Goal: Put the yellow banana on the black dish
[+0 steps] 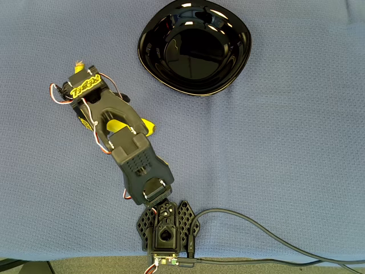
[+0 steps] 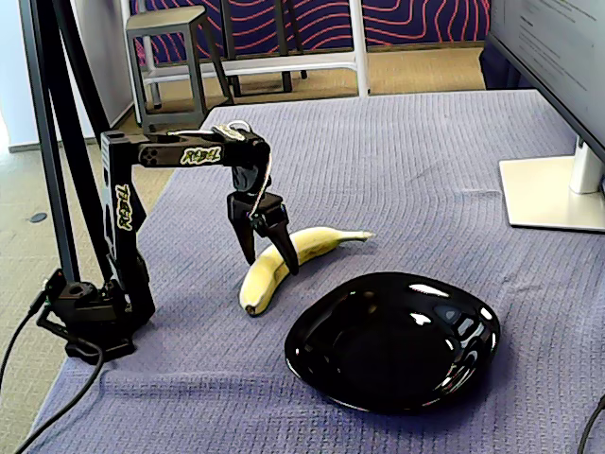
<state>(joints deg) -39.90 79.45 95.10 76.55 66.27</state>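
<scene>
My gripper grabs the yellow banana [image 1: 146,125] by its middle next, to set it on the black dish.
The yellow banana [image 2: 274,265] lies flat on the blue-grey cloth, its stem pointing toward the far right in the fixed view. My gripper [image 2: 268,257] points down over its middle, open, with one finger on each side of the fruit. In the overhead view the arm covers most of the banana [image 1: 146,125]; only short yellow pieces show. The black dish [image 2: 312,331] sits empty in front of the banana, a short gap away. From above, the black dish [image 1: 154,34] is at the top centre.
The arm's base [image 1: 165,228] stands at the table's lower edge in the overhead view, with a cable [image 1: 256,228] trailing right. A monitor foot [image 2: 553,194] rests at the right side. A stool [image 2: 170,38] stands beyond the table.
</scene>
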